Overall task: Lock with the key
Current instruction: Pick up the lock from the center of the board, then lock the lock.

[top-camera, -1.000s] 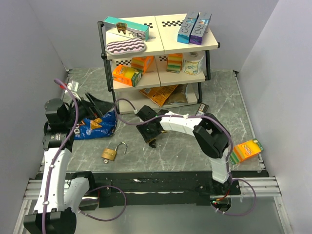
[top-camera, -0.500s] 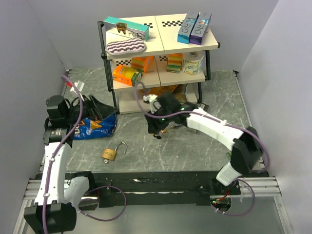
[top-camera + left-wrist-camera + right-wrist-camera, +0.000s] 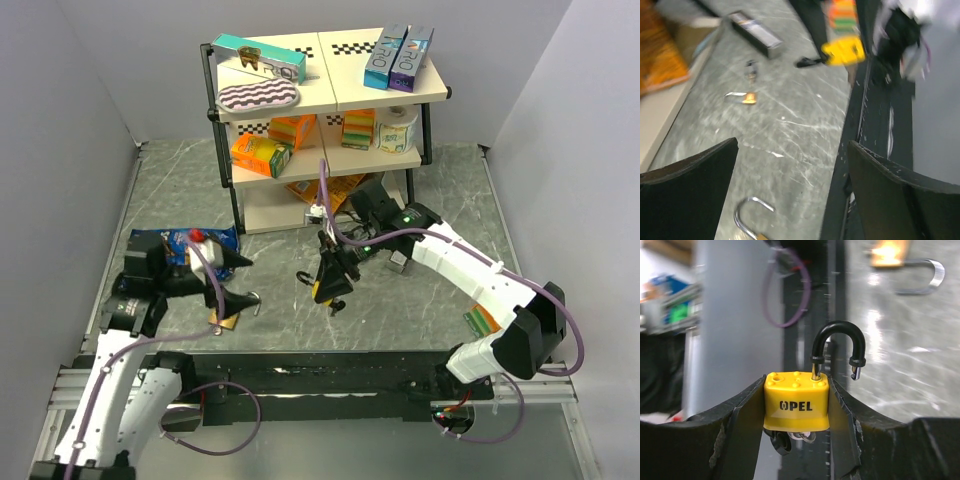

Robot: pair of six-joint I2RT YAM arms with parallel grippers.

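Observation:
Next, my left gripper grabs the yellow padlock by its black shackle, which leaves the key underneath free for my right gripper to lock.
My right gripper [image 3: 330,288] is shut on a yellow padlock [image 3: 796,401] marked OPEL and holds it above the table. Its black shackle [image 3: 836,342] stands open, and a black-headed key [image 3: 780,440] hangs from its underside. The padlock also shows in the top view [image 3: 319,293] and the left wrist view [image 3: 842,50]. A brass padlock [image 3: 227,319] with an open silver shackle [image 3: 751,214] lies on the table at the front left. My left gripper [image 3: 240,282] is high above it, open and empty.
A shelf [image 3: 325,100] with boxes and sponges stands at the back. A blue chip bag [image 3: 165,244] lies at the left. A colourful box [image 3: 484,320] sits at the right edge. A black box [image 3: 755,32] and small metal bits [image 3: 744,97] lie on the table. A black rail [image 3: 330,372] runs along the front.
My right gripper has lifted the yellow padlock higher above the middle of the table. My left arm has swung from the far left over the brass padlock.

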